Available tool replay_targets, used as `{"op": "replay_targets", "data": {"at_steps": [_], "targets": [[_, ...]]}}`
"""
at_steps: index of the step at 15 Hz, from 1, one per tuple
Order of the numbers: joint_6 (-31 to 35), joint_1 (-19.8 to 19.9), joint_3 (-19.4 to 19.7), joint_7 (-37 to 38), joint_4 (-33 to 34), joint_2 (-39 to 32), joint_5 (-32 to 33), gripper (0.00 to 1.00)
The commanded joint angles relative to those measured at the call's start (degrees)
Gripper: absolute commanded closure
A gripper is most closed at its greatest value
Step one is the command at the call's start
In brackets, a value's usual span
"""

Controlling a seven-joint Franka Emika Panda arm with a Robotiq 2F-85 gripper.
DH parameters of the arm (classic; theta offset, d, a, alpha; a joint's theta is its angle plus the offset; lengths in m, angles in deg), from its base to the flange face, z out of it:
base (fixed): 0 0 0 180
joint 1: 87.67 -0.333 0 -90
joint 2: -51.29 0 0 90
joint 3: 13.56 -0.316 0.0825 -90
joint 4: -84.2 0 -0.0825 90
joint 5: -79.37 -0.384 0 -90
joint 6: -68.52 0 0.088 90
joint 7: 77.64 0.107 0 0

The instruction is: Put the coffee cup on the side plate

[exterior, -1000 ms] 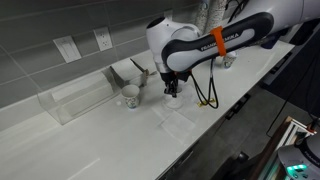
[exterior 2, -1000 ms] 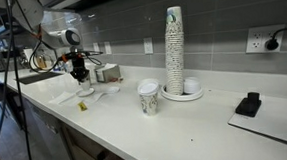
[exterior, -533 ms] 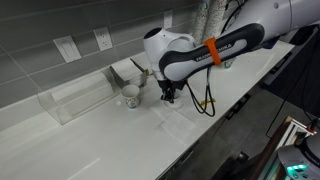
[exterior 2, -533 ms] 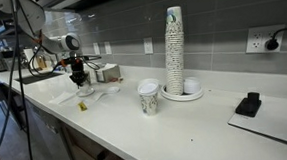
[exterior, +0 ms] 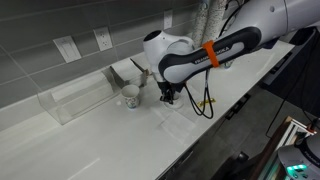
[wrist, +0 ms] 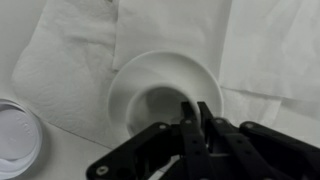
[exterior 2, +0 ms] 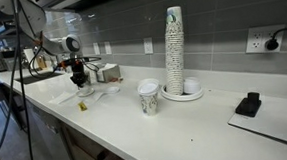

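Observation:
The cup is upright and low at the counter and would go on standing if my gripper opened now, so it is time to release the cup.
The coffee cup [wrist: 160, 92] is white and round, seen from above in the wrist view, and stands on the side plate over white paper napkins [wrist: 70, 50]. My gripper [wrist: 195, 112] has its two fingers close together, pinching the near wall of the cup. In both exterior views the gripper [exterior: 168, 96] [exterior 2: 80, 80] is low over the counter with the cup [exterior 2: 84, 91] under it. The side plate is the white saucer beneath the cup.
A paper cup stands just beside the gripper. A clear plastic box [exterior: 75, 98] lies by the wall. A tall stack of cups [exterior 2: 174, 48], a lidded cup [exterior 2: 149, 97] and a black object [exterior 2: 248, 105] stand further along the counter.
The gripper moved a little toward the paper cup and sank slightly toward the counter, then held still over the last half second.

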Motion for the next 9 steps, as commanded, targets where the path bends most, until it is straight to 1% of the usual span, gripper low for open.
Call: {"op": "replay_targets", "data": {"at_steps": [1, 2, 3, 4, 5, 8, 9], "targets": [[-0.2, -1.1, 1.0, 2.3, 0.5, -0.5, 0.3, 0.98], [-0.3, -1.1, 1.0, 2.5, 0.6, -0.5, 0.1, 0.98], [-0.8, -1.1, 0.9, 2.6, 0.7, -0.4, 0.0, 0.65], [-1.2, -1.2, 0.9, 2.7, 0.6, -0.2, 0.0, 0.64], [-1.5, -1.2, 0.8, 2.8, 0.4, 0.2, 0.0, 0.60], [-1.7, -1.9, 0.5, 3.2, -1.1, 2.5, 0.4, 0.37], [-2.1, -2.4, 0.4, 3.6, -1.7, 3.6, 0.9, 0.31]]}}
